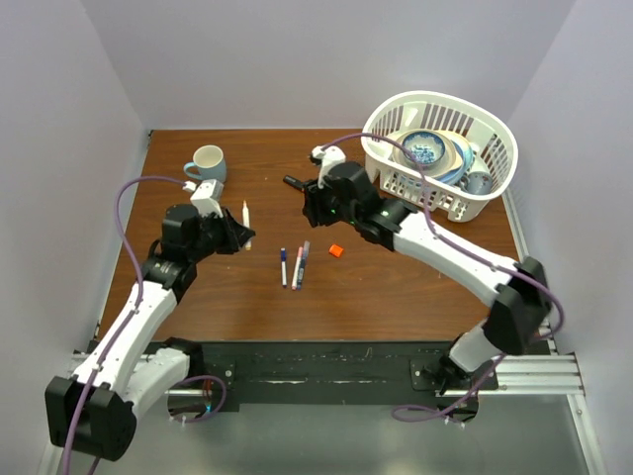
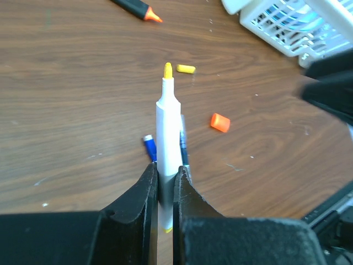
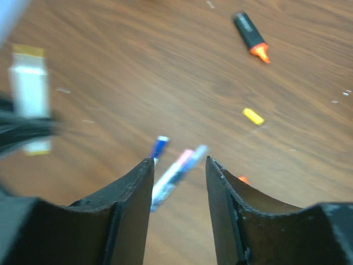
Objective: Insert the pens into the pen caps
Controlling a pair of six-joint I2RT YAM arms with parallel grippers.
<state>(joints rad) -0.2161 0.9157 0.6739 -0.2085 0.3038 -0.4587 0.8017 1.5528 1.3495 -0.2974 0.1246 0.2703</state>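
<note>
I should grab the yellow pen cap [image 3: 253,116] across its sides with my right gripper next, so its open end stays free for the white pen's tip to go in.
My left gripper [image 1: 235,237] [image 2: 164,168] is shut on a white pen [image 2: 168,121] [image 1: 245,220] whose bare yellow tip points away from the wrist. A yellow pen cap [image 2: 186,69] [image 3: 253,116] lies on the table beyond that tip. An orange pen cap [image 1: 335,251] [image 2: 220,122] rests to the right. Two or three slim capped pens [image 1: 292,267] [image 3: 179,168], blue and pink ended, lie side by side mid-table. My right gripper [image 1: 309,210] [image 3: 179,163] hovers above them, open and holding nothing. A black highlighter [image 1: 295,183] [image 3: 251,36] with a bare orange tip lies farther back.
A white basket [image 1: 495,178] of dishes stands at the back right, close behind the right arm. A pale blue mug [image 1: 208,163] sits at the back left, just beyond the left gripper. The wooden table [image 1: 396,287] ends in a black rail at the near edge.
</note>
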